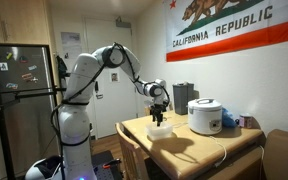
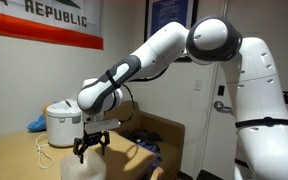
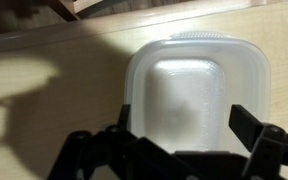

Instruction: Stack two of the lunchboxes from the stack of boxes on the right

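Observation:
I need to grab only the top lunchbox next, with one finger of my gripper inside and one outside the rim of one long side. The lunchbox's base then stays free to stack.
A short pile of translucent whitish lunchboxes point(image 1: 160, 130) sits on the wooden table point(image 1: 199, 145), also seen in an exterior view point(image 2: 90, 166). In the wrist view the top lunchbox point(image 3: 194, 80) fills the centre, rectangular with rounded corners. My gripper point(image 1: 159, 106) hangs just above the pile, pointing down, as both exterior views show point(image 2: 91, 147). In the wrist view the gripper point(image 3: 184, 120) is open, with one finger over each side of the box and nothing between them. How many boxes are in the pile cannot be told.
A white domed rice cooker point(image 1: 204, 115) stands on the table beyond the pile, also seen in an exterior view point(image 2: 62, 122). A blue item point(image 1: 230, 120) lies beside it. A white cord point(image 2: 44, 152) trails on the table. A chair point(image 1: 134, 160) stands at the table's near edge.

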Robot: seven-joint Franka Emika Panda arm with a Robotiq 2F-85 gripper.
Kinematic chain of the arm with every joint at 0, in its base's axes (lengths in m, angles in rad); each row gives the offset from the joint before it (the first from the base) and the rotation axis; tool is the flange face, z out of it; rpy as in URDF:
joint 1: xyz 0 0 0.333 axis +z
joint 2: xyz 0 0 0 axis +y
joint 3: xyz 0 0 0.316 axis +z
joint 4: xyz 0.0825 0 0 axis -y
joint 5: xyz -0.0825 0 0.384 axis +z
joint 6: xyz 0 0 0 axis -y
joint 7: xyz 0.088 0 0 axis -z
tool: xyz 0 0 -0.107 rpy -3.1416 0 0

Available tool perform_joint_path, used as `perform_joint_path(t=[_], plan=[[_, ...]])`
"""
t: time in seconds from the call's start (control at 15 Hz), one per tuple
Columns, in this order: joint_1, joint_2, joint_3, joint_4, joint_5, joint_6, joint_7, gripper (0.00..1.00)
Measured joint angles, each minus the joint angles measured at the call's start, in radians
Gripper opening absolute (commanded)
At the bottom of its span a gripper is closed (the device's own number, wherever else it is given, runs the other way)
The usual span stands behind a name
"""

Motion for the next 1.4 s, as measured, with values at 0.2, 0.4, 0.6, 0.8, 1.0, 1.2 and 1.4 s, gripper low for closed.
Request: perform_joint_path(t=[0.2, 0.4, 0.6, 0.8, 1.0, 1.2, 1.4], plan=[[0.0, 0.014, -0.018, -0.014, 0.007, 0.043, 0.0, 1.0], [0.0, 0.015, -0.029, -0.017, 0.007, 0.061, 0.0, 1.0], [0.001, 0.017, -0.031, -0.017, 0.007, 0.065, 0.0, 0.91], [0.002, 0.025, -0.031, -0.017, 0.007, 0.072, 0.0, 0.61], [0.002, 0.036, -0.031, -0.018, 0.007, 0.086, 0.0, 0.56], [0.002, 0.043, -0.032, -0.018, 0.007, 0.094, 0.0, 0.64], [0.001, 0.043, -0.035, -0.021, 0.007, 0.1, 0.0, 0.34]])
